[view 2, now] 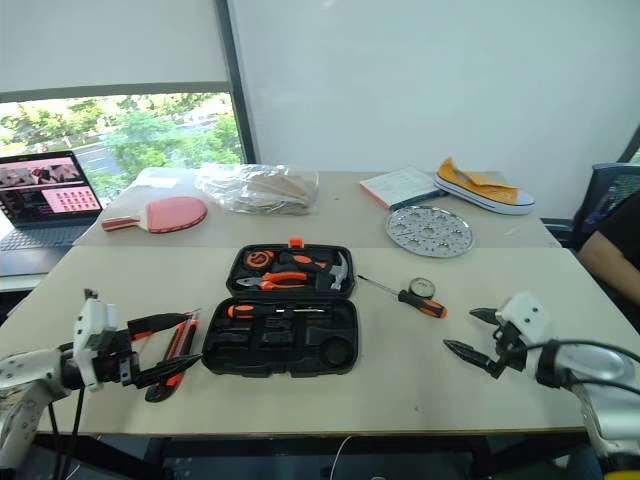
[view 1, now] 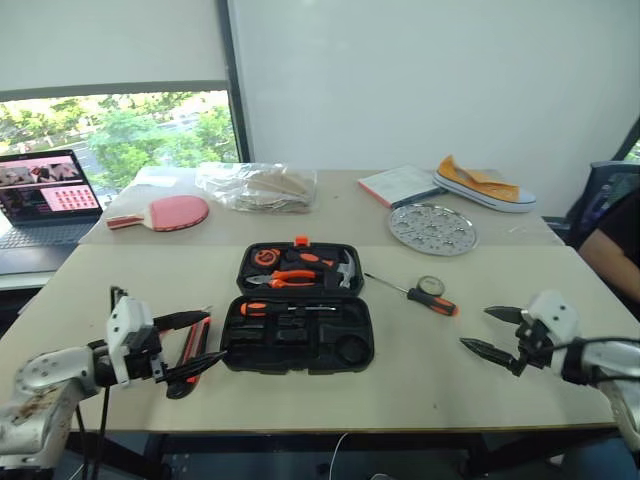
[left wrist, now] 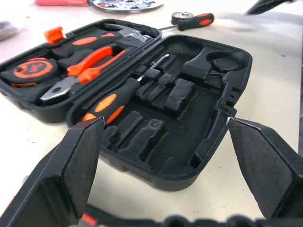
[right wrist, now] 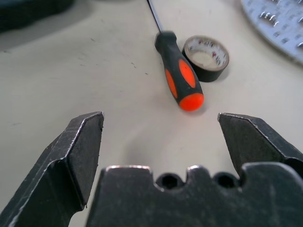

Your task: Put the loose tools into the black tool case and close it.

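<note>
The robot's right gripper needs to move toward the screwdriver's orange-black handle (view 1: 433,301) (right wrist: 182,75) before it closes. Its fingers stop short of the handle, so they would miss if they closed now.
The black tool case (view 1: 296,345) lies open mid-table; its far half holds pliers (left wrist: 90,61), a hammer (left wrist: 128,30) and a tape measure (left wrist: 31,71), and its near half holds one screwdriver (left wrist: 113,99). A loose orange-black screwdriver (view 1: 418,294) and a small round black tape roll (view 1: 431,286) lie to the right of the case. The long utility knife (view 2: 175,360) lies left of the case. My left gripper (view 1: 215,336) is open just over the knife, pointing at the case. My right gripper (view 1: 475,328) is open and empty, short of the loose screwdriver (right wrist: 182,78).
Along the far side are a laptop (view 1: 40,195), a red paddle (view 1: 165,213), a plastic bag (view 1: 255,185), a book (view 1: 400,185), a shoe (view 1: 485,185) and a round metal tray (view 1: 432,228). A person (view 1: 615,250) sits at the right edge.
</note>
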Action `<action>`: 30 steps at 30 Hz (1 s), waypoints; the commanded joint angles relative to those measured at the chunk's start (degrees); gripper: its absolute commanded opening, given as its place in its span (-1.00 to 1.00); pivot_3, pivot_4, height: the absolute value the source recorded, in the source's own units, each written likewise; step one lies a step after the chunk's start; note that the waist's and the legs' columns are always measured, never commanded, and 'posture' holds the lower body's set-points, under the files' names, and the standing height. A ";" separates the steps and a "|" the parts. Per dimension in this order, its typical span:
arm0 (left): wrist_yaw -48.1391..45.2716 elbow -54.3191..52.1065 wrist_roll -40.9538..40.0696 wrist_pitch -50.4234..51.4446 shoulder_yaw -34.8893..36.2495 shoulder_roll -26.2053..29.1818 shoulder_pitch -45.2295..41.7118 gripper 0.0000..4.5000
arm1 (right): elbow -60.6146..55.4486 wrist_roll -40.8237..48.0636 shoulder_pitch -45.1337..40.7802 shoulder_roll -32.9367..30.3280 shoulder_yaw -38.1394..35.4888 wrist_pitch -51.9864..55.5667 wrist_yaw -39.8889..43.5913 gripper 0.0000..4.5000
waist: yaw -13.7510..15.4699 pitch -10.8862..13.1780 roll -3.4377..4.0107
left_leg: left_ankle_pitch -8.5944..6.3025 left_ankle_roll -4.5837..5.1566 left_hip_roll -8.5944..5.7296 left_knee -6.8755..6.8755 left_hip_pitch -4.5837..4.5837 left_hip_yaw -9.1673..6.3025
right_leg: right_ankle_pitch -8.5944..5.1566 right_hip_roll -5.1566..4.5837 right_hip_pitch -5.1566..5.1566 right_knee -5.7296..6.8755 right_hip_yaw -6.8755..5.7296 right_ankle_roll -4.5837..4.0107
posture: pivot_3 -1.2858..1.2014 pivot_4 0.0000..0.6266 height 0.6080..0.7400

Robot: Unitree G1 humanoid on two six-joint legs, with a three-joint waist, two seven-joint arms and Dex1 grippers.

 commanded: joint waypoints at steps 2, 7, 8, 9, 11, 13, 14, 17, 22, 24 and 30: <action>0.26 -2.12 -0.57 0.59 -0.94 -0.23 -1.53 0.98 | 11.04 -3.91 -10.78 1.82 4.27 -0.05 1.90 1.00 | -0.20 0.00 0.00 | 0.15 -0.26 -0.02 -0.03 -0.07 0.02 | 0.00 -0.10 -0.06 -0.03 0.00 0.01 | 0.03 -0.52 1.00; 0.52 -2.57 -0.45 0.89 -1.62 -0.36 -1.67 0.98 | 20.52 -7.23 -18.23 3.82 8.03 -2.06 5.17 1.00 | -0.23 -0.01 0.01 | 0.16 -0.27 -0.12 -0.03 -0.93 0.01 | 0.06 -0.21 -0.87 0.13 -0.18 0.11 | 0.03 -0.52 1.00; 0.56 -2.51 -0.41 0.96 -1.64 -0.37 -1.78 0.98 | 21.88 -7.84 -19.34 4.15 8.77 -1.34 5.66 1.00 | -0.29 -0.02 0.02 | 0.15 -0.28 -0.15 -0.04 -1.00 0.02 | 0.06 -0.23 -0.93 0.14 -0.26 0.11 | 0.03 -0.52 1.00; 0.51 -2.38 -0.28 0.88 -1.61 -0.32 -1.86 0.98 | 22.88 -8.43 -20.14 4.43 9.65 -1.11 6.92 1.00 | -0.36 -0.02 0.02 | 0.15 -0.27 -0.18 -0.05 -1.09 0.02 | 0.06 -0.27 -1.02 0.12 -0.37 0.11 | 0.03 -0.52 1.00; 0.43 -2.12 -0.11 0.77 -1.56 -0.22 -1.99 0.98 | 24.35 -9.30 -21.33 4.93 10.66 -0.49 8.01 1.00 | -0.45 -0.02 0.02 | 0.15 -0.27 -0.18 -0.05 -1.18 0.02 | 0.06 -0.29 -1.06 0.02 -0.54 0.11 | 0.03 -0.52 1.00; 0.32 -1.91 0.03 0.60 -1.48 -0.10 -2.01 1.00 | 25.18 -9.94 -22.04 5.34 11.06 -0.03 8.24 0.77 | -0.48 -0.02 0.02 | 0.15 -0.28 -0.16 -0.05 -1.21 0.00 | 0.07 -0.29 -1.03 -0.09 -0.68 0.11 | 0.03 -0.52 1.00; 0.35 -1.85 0.12 0.48 -1.43 -0.08 -1.97 1.00 | 25.16 -9.69 -22.19 5.82 10.72 -0.73 8.54 0.66 | -0.50 -0.02 0.02 | 0.15 -0.28 -0.15 -0.04 -1.21 0.00 | 0.06 -0.29 -1.02 -0.19 -0.69 0.11 | 0.03 -0.52 1.00; 0.61 -1.73 0.33 0.07 -1.09 -0.23 -1.46 1.00 | 23.40 -9.39 -21.50 6.44 10.26 -3.20 9.38 0.20 | -0.56 -0.02 0.02 | 0.15 -0.29 -0.13 -0.03 -1.11 0.00 | 0.07 -0.28 -0.89 -0.37 -0.71 0.11 | 0.03 -0.52 1.00; 0.82 -2.03 0.61 -0.48 -0.94 -0.69 -0.15 1.00 | 17.74 -7.83 -18.84 5.75 8.85 -2.25 10.71 -0.53 | -0.52 -0.02 0.02 | 0.15 -0.30 -0.12 -0.04 -0.90 -0.02 | 0.07 -0.32 -0.69 -0.36 -0.71 0.11 | 0.03 -0.52 1.00; 0.90 -2.27 0.67 -0.64 -0.83 -0.80 0.43 1.00 | 13.64 -6.81 -16.57 4.32 7.51 -0.49 11.17 -0.53 | -0.49 -0.02 0.02 | 0.15 -0.30 -0.13 -0.04 -0.90 -0.02 | 0.07 -0.35 -0.71 -0.35 -0.70 0.11 | 0.03 -0.52 1.00; 1.00 -2.50 0.57 -1.15 -0.05 -0.89 2.14 1.00 | -4.40 0.60 -5.05 -2.59 0.25 6.05 14.57 -0.53 | 0.09 0.01 0.14 | 0.13 -0.29 -0.15 -0.05 -1.09 -0.14 | 0.07 -0.49 -0.83 -0.36 -0.94 0.11 | 0.03 -0.52 1.00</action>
